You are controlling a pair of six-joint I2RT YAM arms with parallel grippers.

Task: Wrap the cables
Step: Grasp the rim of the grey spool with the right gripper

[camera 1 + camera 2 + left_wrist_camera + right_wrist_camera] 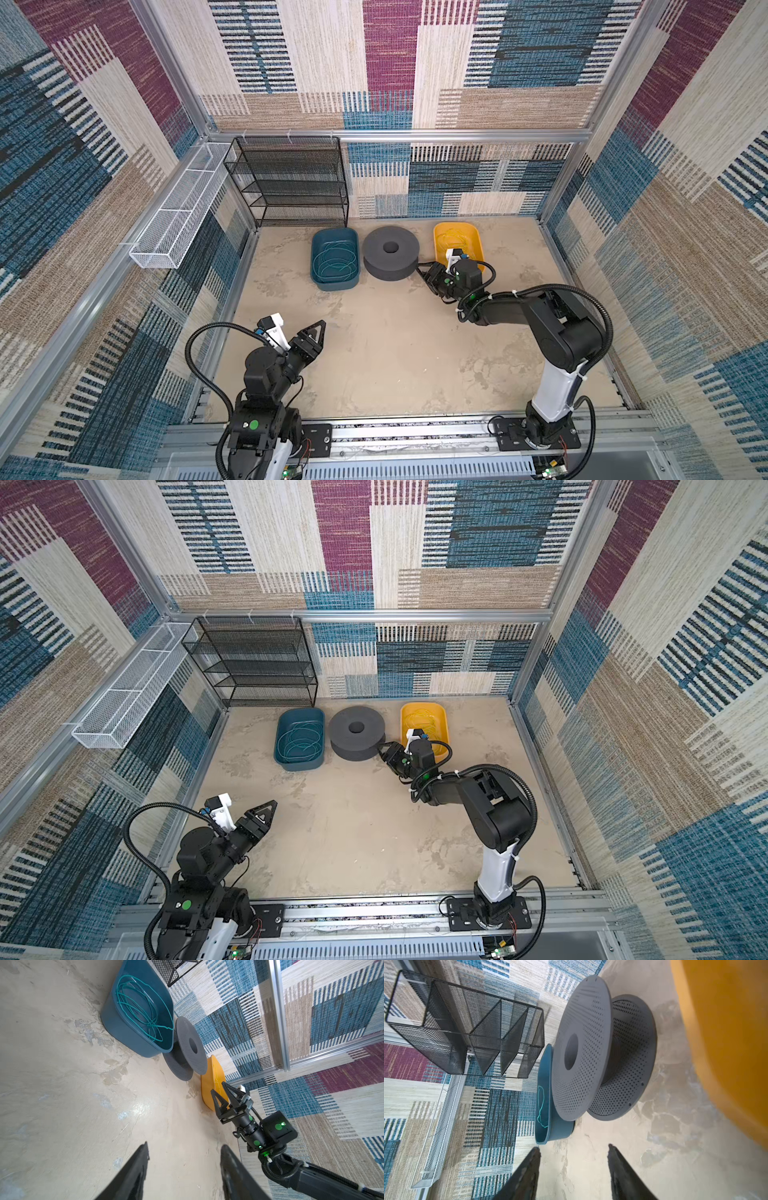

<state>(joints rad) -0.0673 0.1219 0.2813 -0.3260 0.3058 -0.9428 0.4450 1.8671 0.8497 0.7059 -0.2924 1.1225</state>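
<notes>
Next, the right gripper grabs the grey spool by its top disc's rim on the yellow bin's side, so the spool's core stays free to wrap the cables.
The cables (451, 243), thin yellow loops, lie in a yellow bin (439, 227) at the back right; in a top view they show faintly (424, 721). A grey spool (390, 253) stands to the bin's left. My right gripper (422, 270) hovers low at the spool's right side, in front of the bin. It is open and empty, as the right wrist view (573, 1146) shows over bare floor. My left gripper (320, 328) is open and empty at the front left, well away from the spool (187, 1049).
A blue bin (316, 249) holding a teal cable (334, 262) sits left of the spool. A black mesh shelf (291, 183) stands at the back wall, and a white mesh basket (174, 216) hangs on the left wall.
</notes>
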